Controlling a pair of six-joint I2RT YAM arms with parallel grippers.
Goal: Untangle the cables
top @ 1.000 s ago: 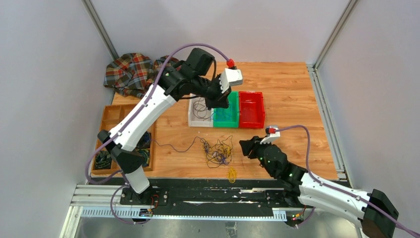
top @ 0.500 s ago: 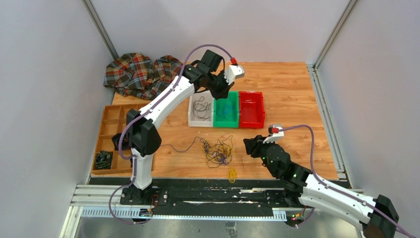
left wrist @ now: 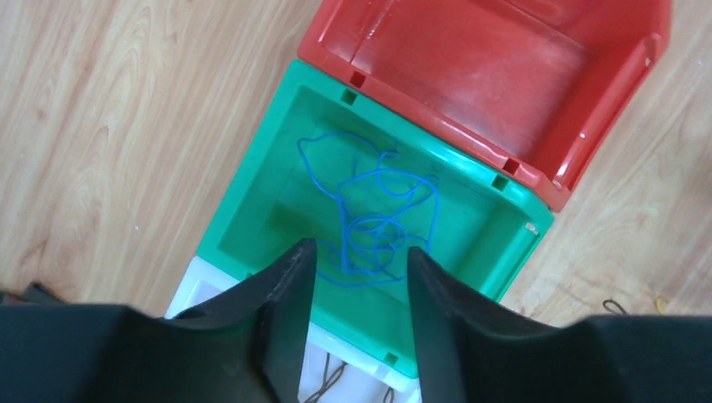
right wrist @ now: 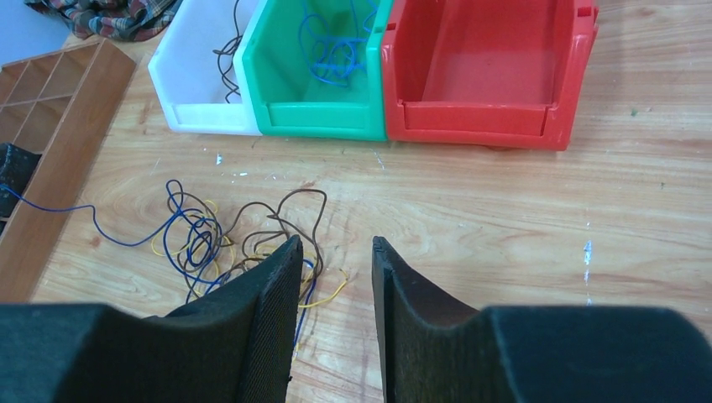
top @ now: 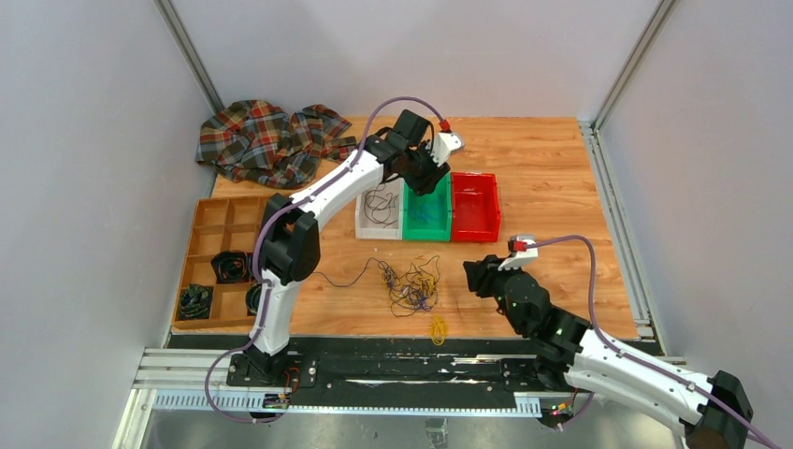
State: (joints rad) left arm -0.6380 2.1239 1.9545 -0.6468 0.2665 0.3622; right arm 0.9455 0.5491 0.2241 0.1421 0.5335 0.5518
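Observation:
My left gripper grabs the brown cable by its curled end (top: 436, 259) next, to free the cable from the tangle for the white bin (top: 361, 229).
The tangle of cables (top: 410, 285) lies on the wooden table near the front middle: thin brown, blue and yellow wires, with one blue strand trailing left. In the right wrist view the tangle (right wrist: 210, 239) sits just left of my open right gripper (right wrist: 336, 241), which holds nothing. From above, that right gripper (top: 472, 276) is to the right of the pile. My left gripper (left wrist: 361, 249) hovers open above the green bin (left wrist: 252, 193), where a loose blue cable (left wrist: 369, 218) lies. A brown cable (top: 379, 206) rests in the white bin (top: 361, 229). A small yellow coil (top: 438, 327) lies nearer the front.
A red bin (top: 475, 234) stands empty to the right of the green one. A wooden compartment tray (top: 210, 217) with black coiled bundles (top: 230, 267) sits at the left. A plaid cloth (top: 266, 140) is heaped at the back left corner.
The left arm has stretched farther out and come down over the green bin, and its jaws have parted. The right gripper has barely shifted.

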